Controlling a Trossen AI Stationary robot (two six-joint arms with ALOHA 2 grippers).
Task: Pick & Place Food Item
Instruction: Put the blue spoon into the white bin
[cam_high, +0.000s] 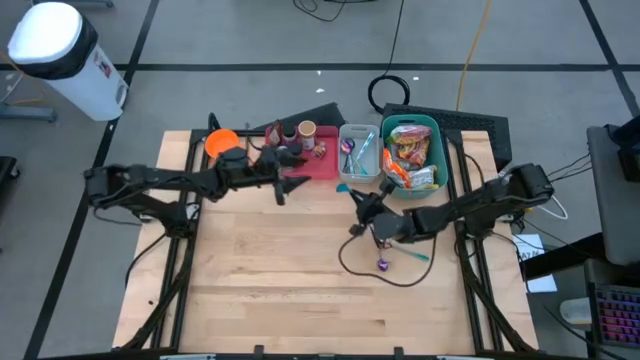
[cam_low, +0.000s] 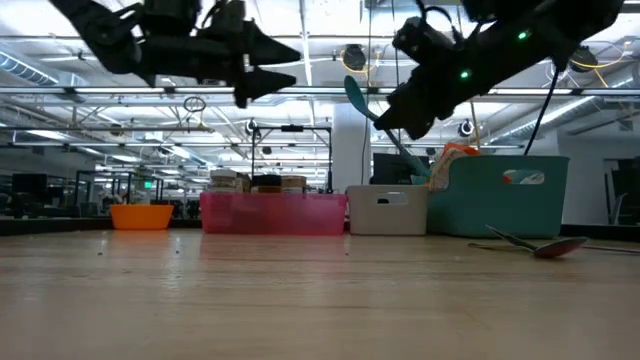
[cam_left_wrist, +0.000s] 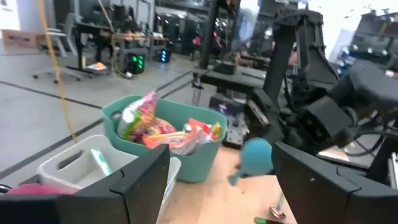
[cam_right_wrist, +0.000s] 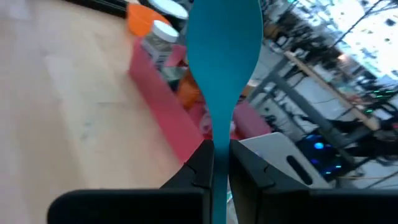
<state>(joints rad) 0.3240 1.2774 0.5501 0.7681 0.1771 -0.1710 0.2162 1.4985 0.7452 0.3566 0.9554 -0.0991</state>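
Note:
My left gripper will grab the spoon by its bowl (cam_left_wrist: 255, 156) next, because the bowl sticks out free while my right gripper's fingers cover the spoon's handle.
My right gripper (cam_high: 362, 203) hovers over the table's middle, in front of the bins, shut on a teal spoon (cam_right_wrist: 222, 43) whose bowl points away from the wrist. My left gripper (cam_high: 283, 187) hangs open in the air just in front of the pink tray (cam_high: 318, 163), with nothing between its fingers (cam_left_wrist: 143, 180). Food packets (cam_high: 410, 155) fill the teal bin (cam_high: 438, 190) at the far right. In the low view both grippers (cam_low: 275, 65) are well above the table top. My right gripper pinches the spoon's handle (cam_right_wrist: 216, 155) between its two fingers, below the bowl. The fingers cross the handle and the bowl (cam_low: 357, 95) sticks out past them. The spoon is lifted clear of the table, tilted, its bowl uppermost.
A white bin (cam_high: 358, 160) of utensils stands between the pink tray and the teal bin. An orange bowl (cam_high: 222, 143) sits at the far left. A purple spoon (cam_high: 385, 263) and a dark cable (cam_high: 355, 262) lie on the table below my right arm.

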